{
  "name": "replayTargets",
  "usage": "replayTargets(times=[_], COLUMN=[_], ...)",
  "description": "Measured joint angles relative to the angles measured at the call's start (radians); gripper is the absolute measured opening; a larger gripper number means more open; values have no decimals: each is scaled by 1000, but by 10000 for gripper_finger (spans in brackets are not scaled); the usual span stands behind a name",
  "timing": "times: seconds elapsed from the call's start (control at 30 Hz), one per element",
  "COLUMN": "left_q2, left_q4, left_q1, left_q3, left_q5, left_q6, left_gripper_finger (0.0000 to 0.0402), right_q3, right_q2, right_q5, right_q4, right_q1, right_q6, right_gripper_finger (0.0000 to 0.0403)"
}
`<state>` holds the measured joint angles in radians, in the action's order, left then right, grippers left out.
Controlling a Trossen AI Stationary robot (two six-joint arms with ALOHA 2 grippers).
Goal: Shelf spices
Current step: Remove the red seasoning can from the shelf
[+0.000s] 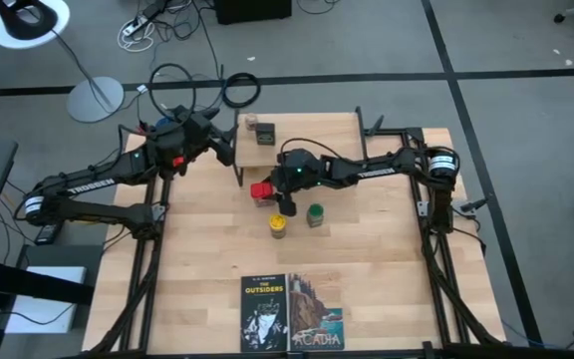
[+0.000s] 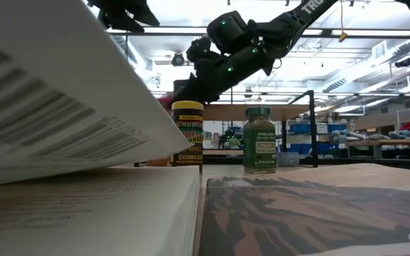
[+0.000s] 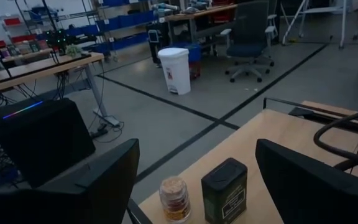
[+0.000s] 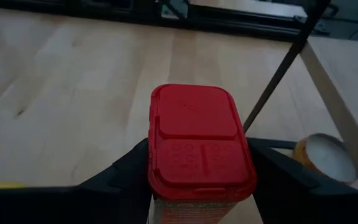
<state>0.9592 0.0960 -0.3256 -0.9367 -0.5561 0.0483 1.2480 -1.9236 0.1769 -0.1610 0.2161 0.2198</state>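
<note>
The red tin (image 1: 261,190) (image 4: 199,140) is still above the bare tabletop. I need to lower the tin about 5 cm and move it about 4 cm toward the yellow-lidded can before my right gripper lets go of it.
The red square tin (image 1: 261,190) (image 4: 199,140) hangs above the table in front of the shelf, and my right gripper (image 1: 270,189) is shut on it. The shelf (image 1: 297,128) is a light board on thin black legs at the table's far side. On the board stand a dark tin (image 1: 265,135) (image 3: 224,190) and a small jar (image 1: 251,123) (image 3: 174,198). My left gripper (image 1: 222,150) hovers open by the shelf's left end, touching nothing. The yellow-lidded jar (image 1: 278,227) (image 2: 187,135) and the green-lidded jar (image 1: 315,214) (image 2: 260,139) stand upright on the table, nearer than the red tin. My right gripper pinches the red tin between its two fingers (image 4: 126,171), one on each side wall (image 4: 156,202) just under the lid. The arm reaches in from the table's right, slanting down. The tin is upright with its lid (image 4: 197,118) facing up. Its bottom is hidden.
Two paperback books (image 1: 289,311) lie at the table's near edge; one open page (image 2: 62,92) blocks the left of the low view. A round yellow-rimmed thing (image 4: 325,158) lies on the table by the shelf's black leg (image 4: 272,81). Bare wood lies left and right of the jars.
</note>
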Motion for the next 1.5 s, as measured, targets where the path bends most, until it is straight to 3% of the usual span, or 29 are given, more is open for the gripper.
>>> replayTargets(times=[0.37,0.57,1.23,1.5], left_q2=[0,0,1,1], left_q4=[1,1,1,4], left_q1=[0,0,0,0], left_q3=[0,0,0,0], left_q5=[0,0,26,26], left_q6=[0,0,-8,-19], left_gripper_finger=[327,327,327,327], right_q3=[-7,-6,-6,-58], right_q2=[7,5,-7,-7], right_q5=[18,-34,-53,-115], right_q4=[22,7,56,37], right_q1=[-58,-95,-97,-96], right_q6=[-76,-72,-124,-213], right_gripper_finger=[217,217,217,217])
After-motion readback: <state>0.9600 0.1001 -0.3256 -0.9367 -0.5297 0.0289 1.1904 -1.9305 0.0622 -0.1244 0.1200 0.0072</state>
